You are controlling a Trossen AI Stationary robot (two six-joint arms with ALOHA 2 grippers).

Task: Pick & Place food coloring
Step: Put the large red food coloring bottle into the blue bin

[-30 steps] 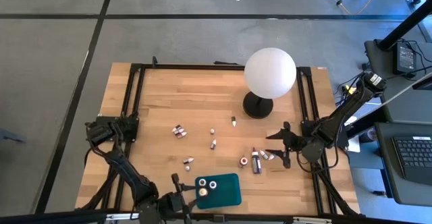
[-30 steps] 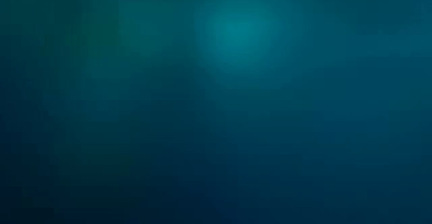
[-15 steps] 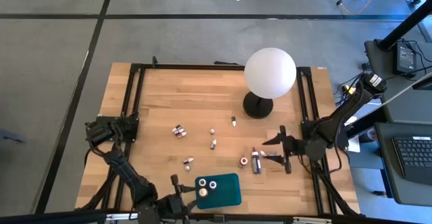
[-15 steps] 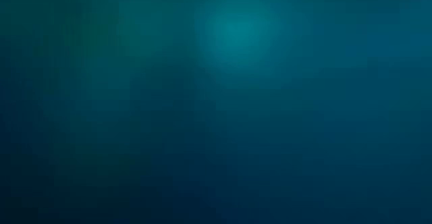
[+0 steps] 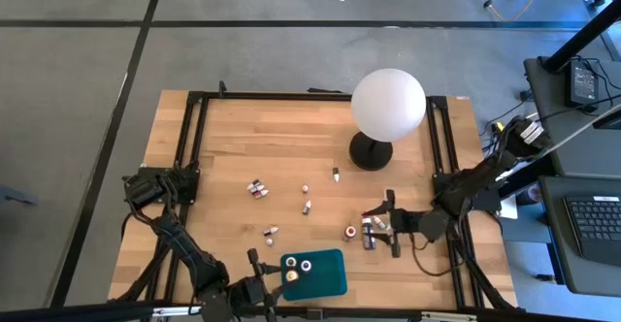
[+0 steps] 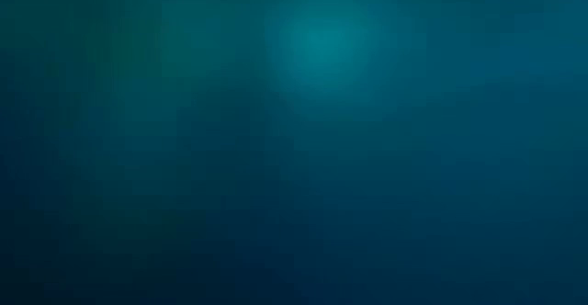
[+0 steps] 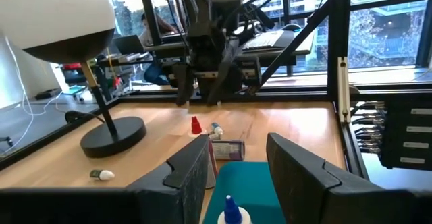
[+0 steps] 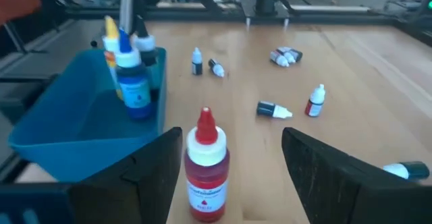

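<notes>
I need to lower my right gripper about 4 cm and move it about 4 cm toward the red bottle [image 5: 350, 233] before I close on it. The gripper's fingers stop short of the red bottle, so they would miss if I closed now.
Small food coloring bottles lie scattered on the wooden table [image 5: 243, 138]. A red bottle with a white cap [image 8: 206, 163] stands upright, also seen from above in the high view [image 5: 349, 233]. My right gripper [image 8: 233, 153] is open, with both fingers stopping short of the red bottle, apart from it; it also shows in the high view [image 5: 380, 230]. A dark purple bottle [image 5: 367, 233] lies beside it. The teal tray [image 5: 325, 275] holds three upright bottles [image 8: 131, 75]. My left gripper [image 7: 239, 150] is open at the tray's left end [image 5: 264, 275].
The white globe lamp [image 5: 388, 104] stands on its black base [image 5: 371, 150] toward the back of the table, right of centre. Loose bottles lie mid-table [image 5: 256, 188], [image 5: 307, 207], [image 5: 270, 232], [image 5: 336, 175]. A black frame [image 5: 194, 147] borders the table. The low view shows only a teal blur.
My right gripper has gone toward the table's left edge, close to the red and purple bottles, and its fingers now stop just short of the red one. The bottles have stayed in place.
</notes>
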